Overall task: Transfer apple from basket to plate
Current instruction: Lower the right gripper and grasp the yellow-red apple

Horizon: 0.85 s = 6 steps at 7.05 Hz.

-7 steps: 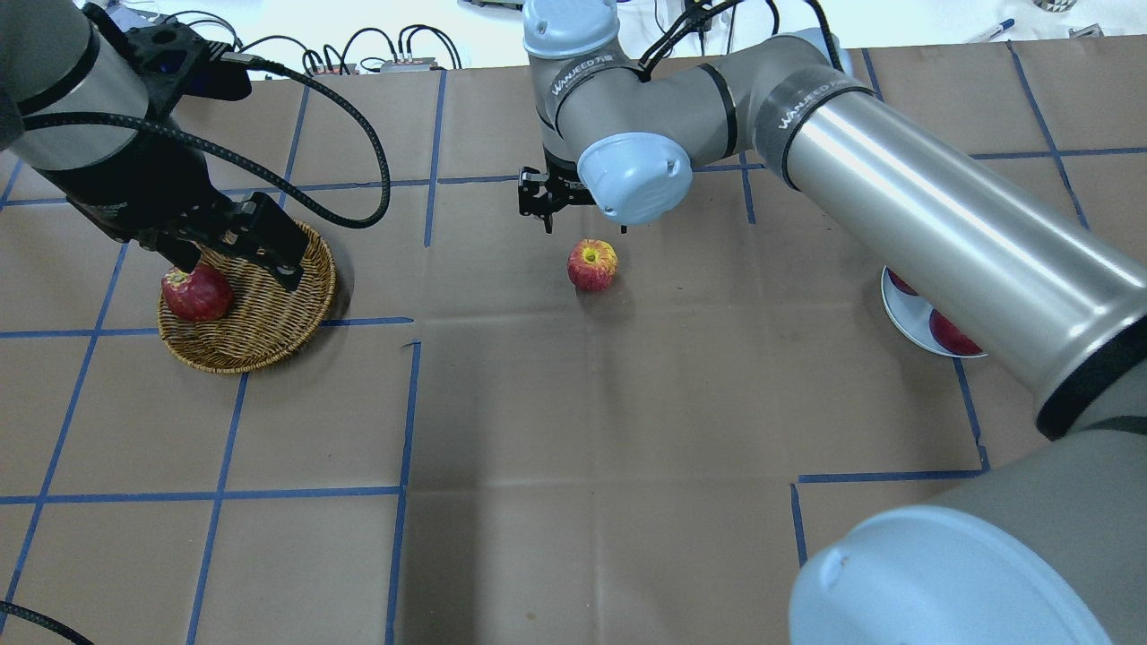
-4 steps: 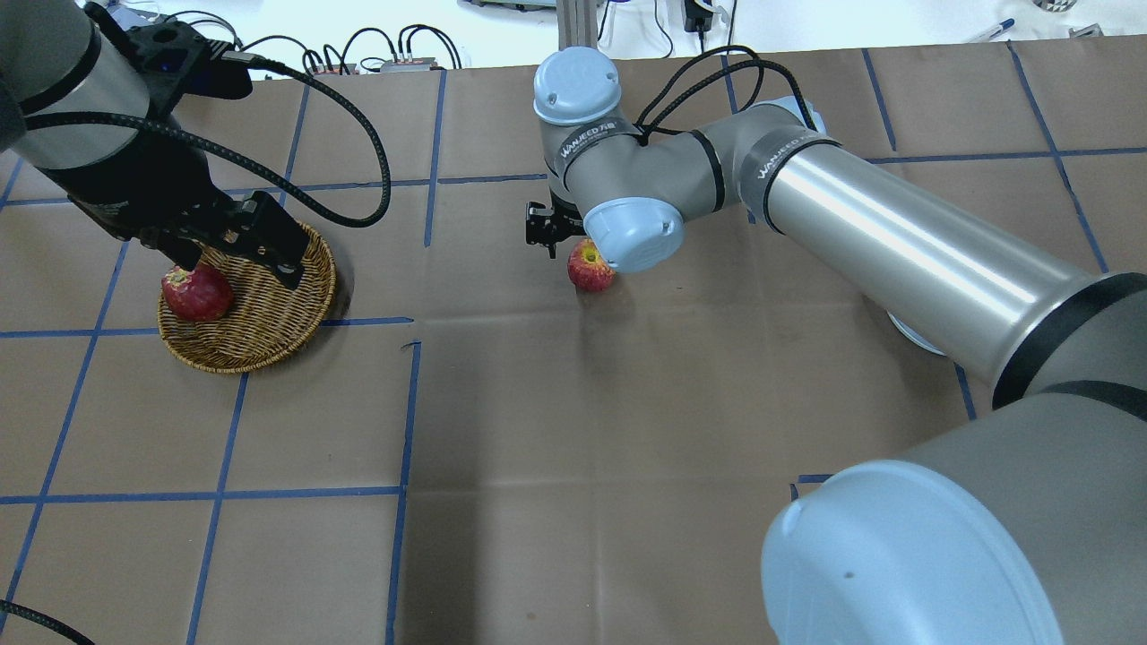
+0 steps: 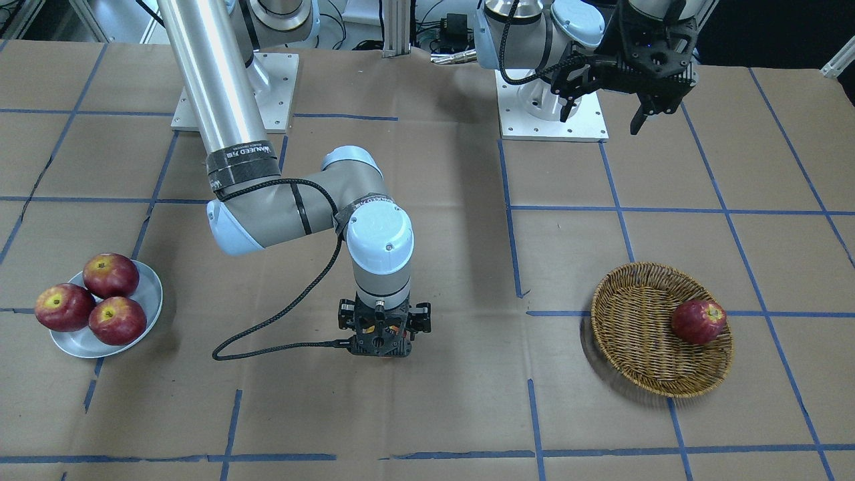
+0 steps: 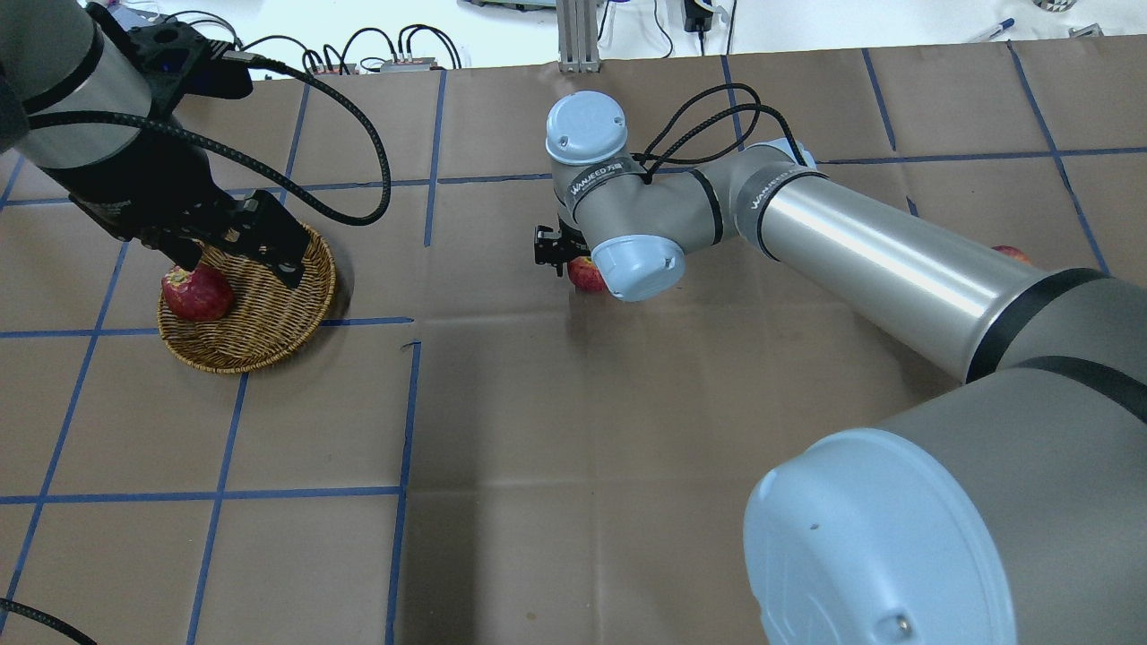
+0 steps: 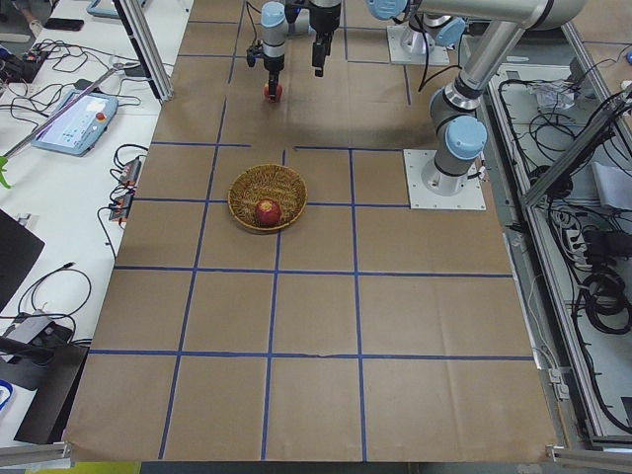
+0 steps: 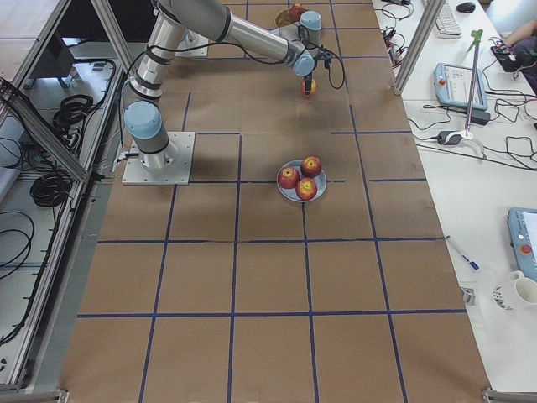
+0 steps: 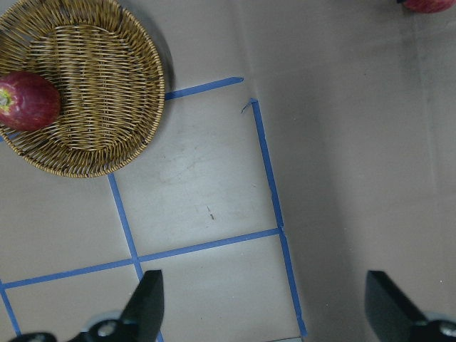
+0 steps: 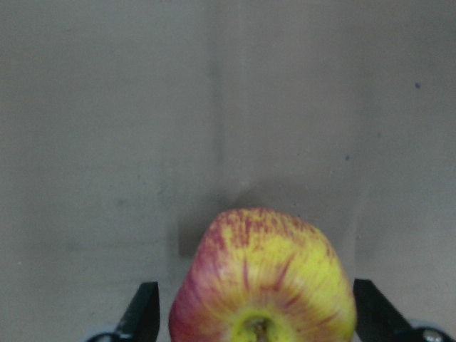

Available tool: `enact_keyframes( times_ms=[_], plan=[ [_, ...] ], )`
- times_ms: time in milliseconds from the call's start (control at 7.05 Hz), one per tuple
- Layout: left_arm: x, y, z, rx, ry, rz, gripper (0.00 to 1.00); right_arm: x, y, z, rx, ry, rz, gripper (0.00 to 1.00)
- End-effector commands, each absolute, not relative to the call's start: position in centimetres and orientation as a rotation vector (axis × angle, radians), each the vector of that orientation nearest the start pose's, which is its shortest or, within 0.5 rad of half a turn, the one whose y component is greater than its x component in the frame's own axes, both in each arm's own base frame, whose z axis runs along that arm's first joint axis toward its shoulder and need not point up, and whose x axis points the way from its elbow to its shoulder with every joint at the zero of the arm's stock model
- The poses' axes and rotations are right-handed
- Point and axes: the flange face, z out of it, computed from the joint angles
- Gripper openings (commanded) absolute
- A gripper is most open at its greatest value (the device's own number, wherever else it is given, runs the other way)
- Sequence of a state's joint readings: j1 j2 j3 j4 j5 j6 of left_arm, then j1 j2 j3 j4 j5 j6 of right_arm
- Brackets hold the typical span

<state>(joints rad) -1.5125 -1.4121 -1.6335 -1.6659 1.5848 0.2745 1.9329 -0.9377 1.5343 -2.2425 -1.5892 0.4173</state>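
The robot's right gripper should next grab the yellow, red-streaked apple by its rounded sides around the stem [image 8: 206, 285] to move it to the plate.
The yellow, red-streaked apple [image 8: 262, 285] sits on the brown table paper mid-table, outside the basket; it also shows in the overhead view [image 4: 584, 273]. My right gripper [image 8: 258, 317] is lowered over it, open, with one finger on each side of the apple; it also shows in the front view [image 3: 382, 341]. The wicker basket [image 3: 634, 374] holds one dark red apple [image 3: 698, 321]. My left gripper [image 7: 267, 299] is open and empty, high above the basket's side [image 4: 237, 264]. The grey-white plate [image 3: 80, 344] holds three dark red apples.
Blue tape lines grid the brown paper. In the overhead view my right arm [image 4: 878, 260] stretches across the table's right half and hides the plate. A black cable [image 3: 267, 334] loops from the right wrist over the table.
My right arm has come straight down over the apple, so its open fingers now straddle it. The left arm, basket and dark red apple have not moved.
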Motion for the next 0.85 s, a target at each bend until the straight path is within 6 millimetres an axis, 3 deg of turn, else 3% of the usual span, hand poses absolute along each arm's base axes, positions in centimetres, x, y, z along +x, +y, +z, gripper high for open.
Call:
enact_keyframes(
  times_ms=[0, 142, 284, 425, 567, 709],
  plan=[
    [-10.7, -43.0, 52.1, 0.338, 3.109, -0.001, 0.99, 36.6, -59.5, 19.6, 0.083, 3.123, -0.131, 0.53],
    [-10.7, -43.0, 52.1, 0.338, 3.109, -0.001, 0.99, 36.5, -59.6, 20.1, 0.088, 3.121, -0.145, 0.40],
    [-10.6, -43.2, 52.0, 0.337, 3.109, -0.006, 0.99, 35.9, -60.5, 22.2, 0.109, 3.108, -0.184, 0.38],
    [-10.6, -43.2, 52.0, 0.335, 3.109, -0.006, 0.99, 35.8, -61.0, 26.4, 0.114, 3.103, -0.197, 0.38],
    [-10.6, -43.2, 52.1, 0.337, 3.108, -0.008, 0.99, 34.1, -60.8, 30.6, 0.121, 3.117, -0.158, 0.38],
    [-10.6, -43.2, 52.1, 0.335, 3.110, -0.011, 0.99, 29.1, -61.2, 34.1, 0.083, 3.134, -0.123, 0.39]
  ],
)
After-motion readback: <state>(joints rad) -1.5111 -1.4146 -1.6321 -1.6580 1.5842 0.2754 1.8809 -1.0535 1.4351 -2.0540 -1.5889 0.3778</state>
